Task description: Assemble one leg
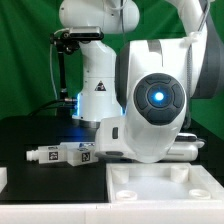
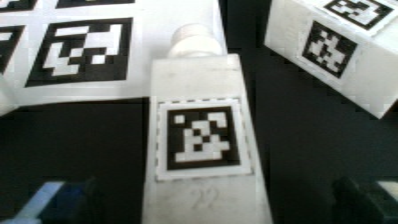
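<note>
My fingers are on either side of the white leg's near end (image 2: 208,197) and would catch the leg if they closed now, so my gripper should close on it.
In the wrist view a white leg (image 2: 199,120) lies on the black table. It carries a square tag sticker, and its narrower round tip (image 2: 189,42) points away from my gripper. My gripper (image 2: 214,205) is open. Its dark fingers (image 2: 63,200) stand on either side of the leg's near end, each with a gap to the leg. In the exterior view white tagged legs (image 1: 60,155) lie end to end at the left. The arm's bulky wrist (image 1: 150,110) hides the gripper there.
The marker board (image 2: 63,50) lies beside the leg's tip. Another white tagged piece (image 2: 329,45) lies on the leg's other side. The large flat white panel with raised rim (image 1: 160,185) sits at the exterior view's lower right. The robot base (image 1: 95,95) stands behind.
</note>
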`<action>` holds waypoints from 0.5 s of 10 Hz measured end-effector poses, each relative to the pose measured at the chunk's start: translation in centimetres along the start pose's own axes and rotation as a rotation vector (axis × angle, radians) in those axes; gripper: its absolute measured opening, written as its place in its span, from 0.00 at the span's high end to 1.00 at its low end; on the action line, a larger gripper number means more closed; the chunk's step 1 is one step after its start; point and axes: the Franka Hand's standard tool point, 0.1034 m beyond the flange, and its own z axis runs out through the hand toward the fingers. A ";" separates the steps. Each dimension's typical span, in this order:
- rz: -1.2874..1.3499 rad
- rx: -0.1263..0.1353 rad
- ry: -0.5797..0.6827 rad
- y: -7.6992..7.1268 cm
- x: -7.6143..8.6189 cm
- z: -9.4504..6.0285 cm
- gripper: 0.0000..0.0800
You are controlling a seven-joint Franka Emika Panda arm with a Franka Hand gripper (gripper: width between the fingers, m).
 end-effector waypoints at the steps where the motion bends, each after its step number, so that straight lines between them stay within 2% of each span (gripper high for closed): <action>1: 0.000 0.000 0.000 0.0 0.0 0.0 0.19; 2: 0.000 0.001 0.000 0.0 0.0 0.0 0.19; 3: 0.000 0.001 0.000 0.0 0.0 0.0 0.35; 4: 0.001 0.001 0.000 0.0 0.0 0.0 0.35; 5: 0.001 0.001 0.000 0.0 0.0 0.0 0.52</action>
